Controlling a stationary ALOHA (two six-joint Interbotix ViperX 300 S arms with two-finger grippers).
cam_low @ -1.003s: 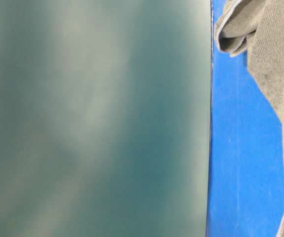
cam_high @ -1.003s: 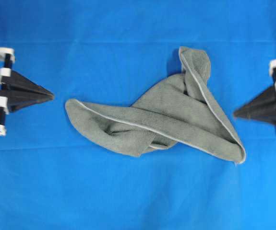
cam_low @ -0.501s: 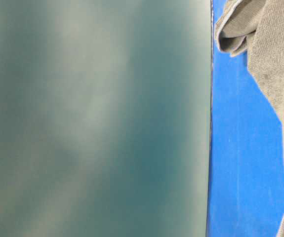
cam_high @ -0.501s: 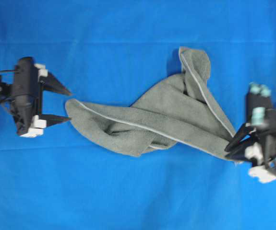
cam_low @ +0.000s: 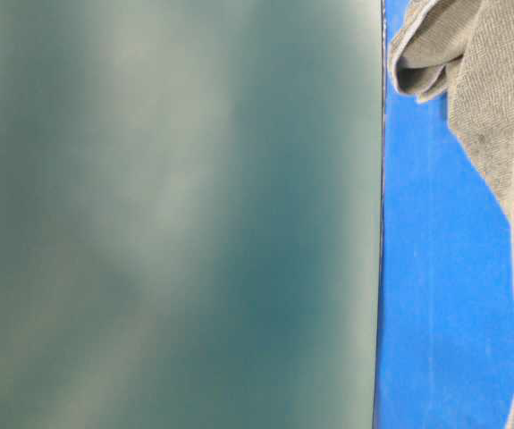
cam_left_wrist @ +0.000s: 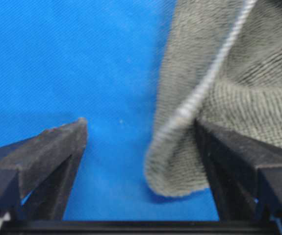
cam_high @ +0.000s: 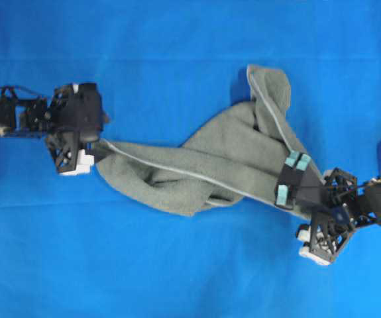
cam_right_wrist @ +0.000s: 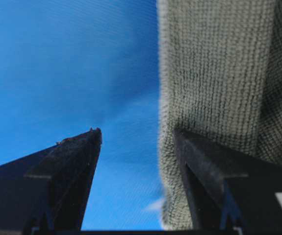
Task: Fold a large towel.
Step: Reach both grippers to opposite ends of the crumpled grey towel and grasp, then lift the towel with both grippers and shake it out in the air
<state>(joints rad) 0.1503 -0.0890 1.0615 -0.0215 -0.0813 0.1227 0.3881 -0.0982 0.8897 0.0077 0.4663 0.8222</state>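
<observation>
Next, my right gripper pinches the towel by its hem at the towel's corner to lift it and shake it out, because the rest of the towel lies slack.
The grey-green towel lies crumpled across the middle of the blue cloth, its pale hem running diagonally over it. My left gripper is at the towel's left end. Seen from the left wrist, the gripper stands open, and the towel's rounded end lies between the fingers against the right one. My right gripper is at the towel's lower right corner. In the right wrist view it is open, one finger over the towel and the other over bare cloth, with the towel's edge between them.
A bright blue cloth covers the whole table. In the table-level view a blurred dark surface fills the left two thirds, and only a strip of blue cloth and part of the towel show at the right.
Both arms have come in from the table's sides to the towel's two ends. Both grippers went from shut to open. The towel has not moved.
</observation>
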